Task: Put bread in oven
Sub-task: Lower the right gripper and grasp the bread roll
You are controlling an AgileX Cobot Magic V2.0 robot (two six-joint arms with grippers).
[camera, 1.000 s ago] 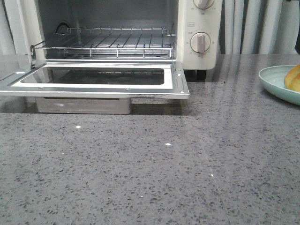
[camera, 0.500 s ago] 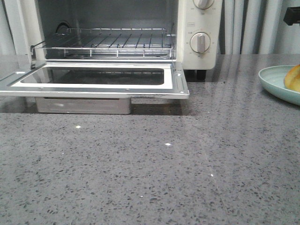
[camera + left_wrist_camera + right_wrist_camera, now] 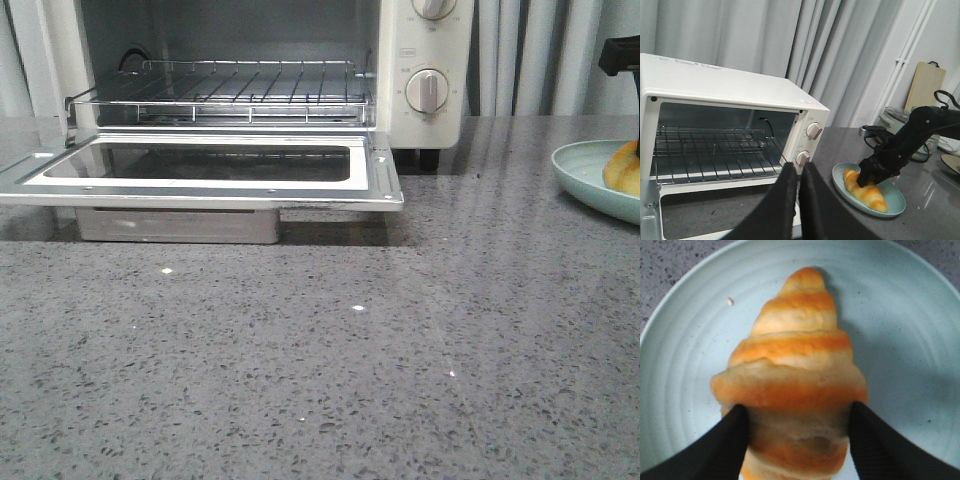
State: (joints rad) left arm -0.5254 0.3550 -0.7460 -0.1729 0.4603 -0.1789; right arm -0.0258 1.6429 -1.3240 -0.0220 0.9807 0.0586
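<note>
Both black fingers are beside the bread's sides on the plate [image 3: 585, 185], so my right gripper closes on the bread next.
The bread [image 3: 795, 365], a golden roll with pale ridges, lies on a pale blue plate [image 3: 685, 340]. My right gripper [image 3: 797, 412] has a black finger pressed on each side of it. The left wrist view shows that gripper [image 3: 875, 175] down on the bread [image 3: 867, 192]. The front view shows only the bread's edge [image 3: 622, 168] at the far right. The cream oven [image 3: 420, 60] stands at the back left with its door [image 3: 200, 185] down and its wire rack [image 3: 230, 90] bare. My left gripper [image 3: 799, 167] is open and empty, held in front of the oven [image 3: 715, 85].
The plate [image 3: 580, 170] sits on the grey speckled counter [image 3: 350, 350], right of the oven. Part of the right arm [image 3: 622, 55] shows above it. Grey curtains hang behind. A pot and a cutting board [image 3: 925, 85] stand at the far right.
The right arm has come down further into the front view above the plate. The bread has shifted slightly on the plate. The oven and the left gripper have not moved.
</note>
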